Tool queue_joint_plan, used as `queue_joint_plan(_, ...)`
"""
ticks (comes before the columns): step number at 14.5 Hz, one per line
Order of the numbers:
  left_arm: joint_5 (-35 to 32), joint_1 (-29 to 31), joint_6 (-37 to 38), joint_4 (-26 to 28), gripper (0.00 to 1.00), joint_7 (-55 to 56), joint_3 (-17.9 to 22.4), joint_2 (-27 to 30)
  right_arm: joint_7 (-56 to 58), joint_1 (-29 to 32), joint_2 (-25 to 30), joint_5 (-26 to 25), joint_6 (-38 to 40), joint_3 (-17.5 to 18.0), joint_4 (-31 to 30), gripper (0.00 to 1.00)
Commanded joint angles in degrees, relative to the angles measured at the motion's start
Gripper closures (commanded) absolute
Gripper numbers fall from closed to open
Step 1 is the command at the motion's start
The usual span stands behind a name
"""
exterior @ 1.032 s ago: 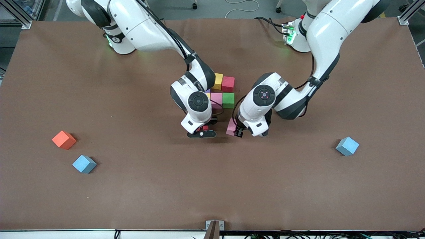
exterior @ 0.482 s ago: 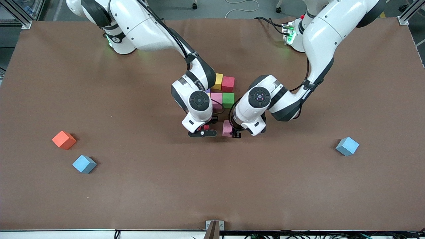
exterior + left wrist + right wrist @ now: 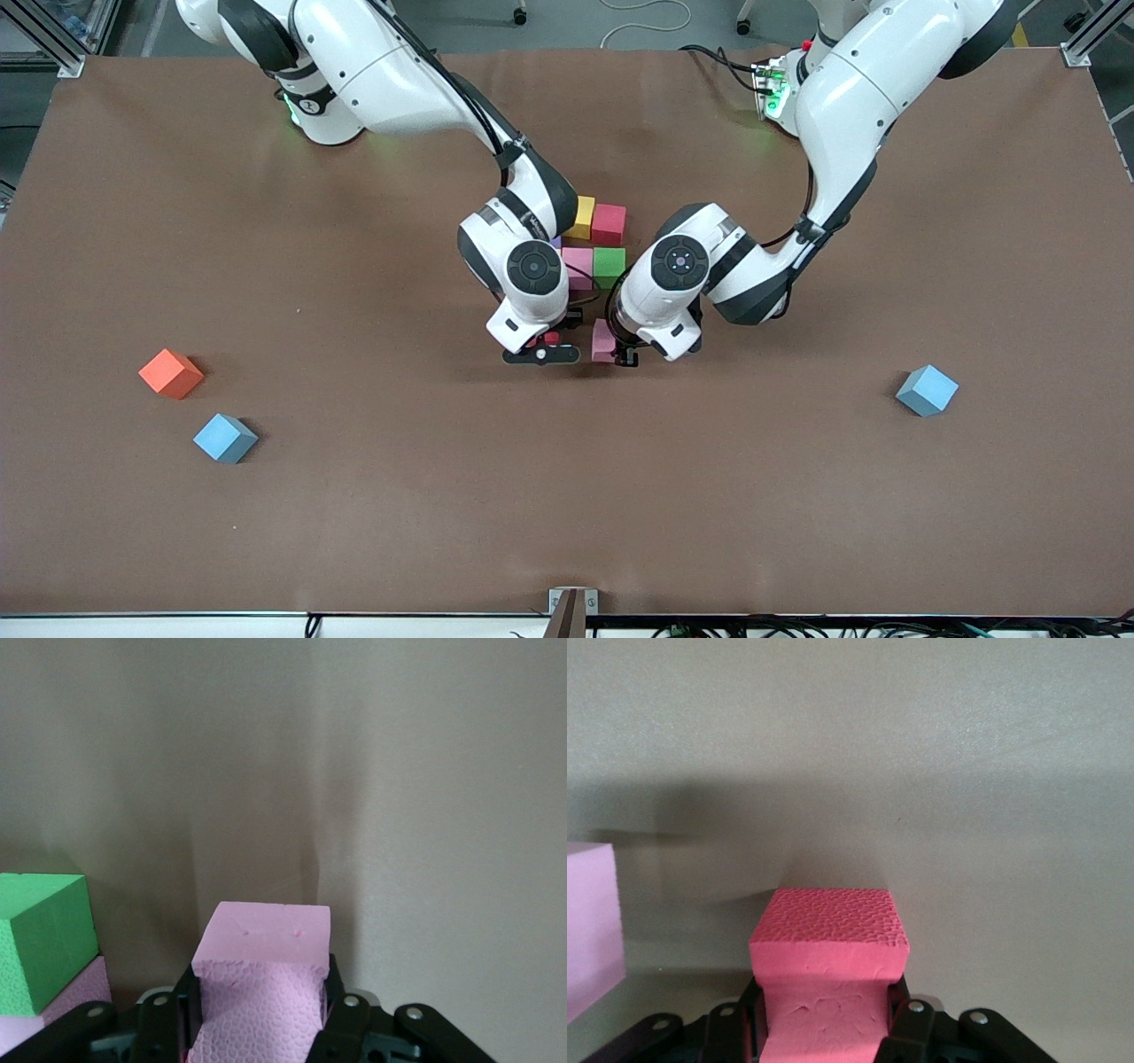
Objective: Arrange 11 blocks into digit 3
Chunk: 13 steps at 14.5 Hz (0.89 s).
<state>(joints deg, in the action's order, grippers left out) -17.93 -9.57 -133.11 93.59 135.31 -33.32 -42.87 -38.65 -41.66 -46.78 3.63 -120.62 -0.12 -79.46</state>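
The red block (image 3: 550, 338) (image 3: 828, 948) sits low on the tabletop beside its shadow, so it is now time for my right gripper to let go of the block.
My left gripper (image 3: 622, 353) is shut on a pink block (image 3: 605, 341), squeezed between its pads (image 3: 261, 992), low over the table beside the cluster. My right gripper (image 3: 540, 352) is shut on a red block (image 3: 551, 338), its jaws pinching the foam (image 3: 827, 992). The two held blocks hang a short gap apart. The cluster shows a yellow block (image 3: 582, 215), a red block (image 3: 609, 223), a pink block (image 3: 577, 266) and a green block (image 3: 609, 266). A purple block (image 3: 555, 241) peeks out beside the right arm, which hides more of the cluster.
An orange cube (image 3: 171, 373) and a light blue block (image 3: 225, 438) lie toward the right arm's end of the table. Another light blue block (image 3: 927, 390) lies toward the left arm's end. The brown table (image 3: 567, 496) stretches wide nearer the front camera.
The left arm has carried its pink block sideways toward the right gripper and the cluster. The right gripper has barely shifted. The loose blocks have not moved.
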Motion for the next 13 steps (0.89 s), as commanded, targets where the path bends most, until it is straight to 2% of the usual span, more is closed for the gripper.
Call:
queue_joint_plan(1,0.0,-1.68,-0.4,-1.05,0.8,1.53,0.97,-0.64,-1.16,-0.35,1.87,-0.2,0.21,0.12,-2.81,0.96)
queue_joint_plan(10,-0.09,-2.73,-0.4,-1.04,0.79,1.97,0.97,-0.99,-1.16,-0.44,1.95,-0.2,1.18,0.12,-2.72,0.93)
queue_joint_plan(11,0.0,-2.64,-0.4,-1.04,0.78,1.88,1.06,-1.08,-1.16,-0.35,1.87,-0.2,1.09,0.12,-2.72,0.88)
queue_joint_plan(12,-0.09,-2.73,-0.4,-1.04,0.78,1.88,1.06,-1.08,-1.16,-0.35,1.87,-0.29,1.09,0.12,-2.72,0.74)
queue_joint_plan(13,-0.09,-2.73,-0.4,-1.04,0.78,1.88,1.06,-1.25,-0.82,-0.35,1.87,-0.29,1.09,0.12,-2.72,0.54)
